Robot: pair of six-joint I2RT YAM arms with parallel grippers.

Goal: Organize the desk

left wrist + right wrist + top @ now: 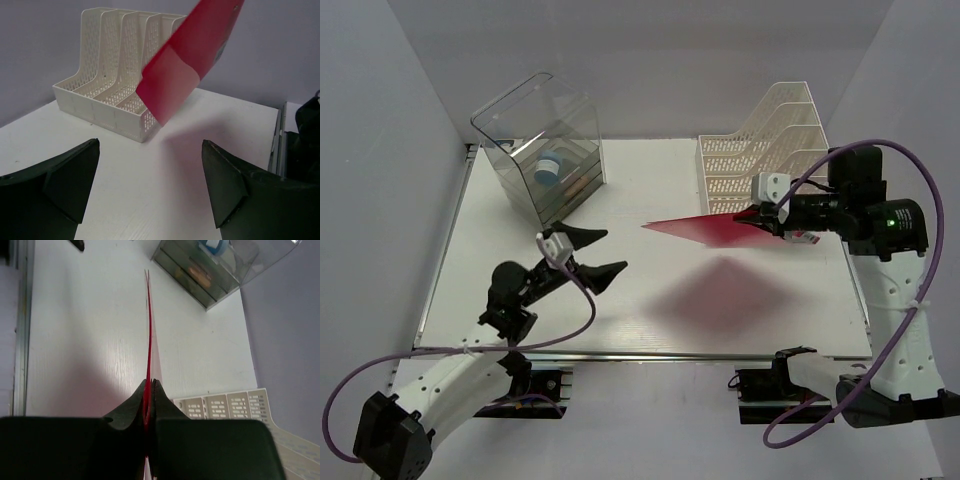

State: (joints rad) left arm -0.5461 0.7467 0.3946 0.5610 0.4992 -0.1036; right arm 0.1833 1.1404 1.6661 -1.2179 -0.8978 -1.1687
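Note:
The red folder has an edge opposite my right gripper. My left gripper should reach the folder and grab that edge, so the folder's body stays free for the file rack (760,150).
The white desk (650,300) has a silver rail along its near edge. My right gripper (760,218) is shut on a thin red folder (705,230) and holds it in the air over the desk's right middle, in front of the white file rack (760,150). The folder shows edge-on in the right wrist view (149,330) and hangs before the rack in the left wrist view (187,55). My left gripper (598,252) is open and empty, high over the desk's left middle.
A clear plastic drawer box (545,160) stands at the back left with a blue-and-white roll (550,168) inside. The file rack (112,70) has several upright slots. The folder's shadow (715,290) lies on the desk beneath it.

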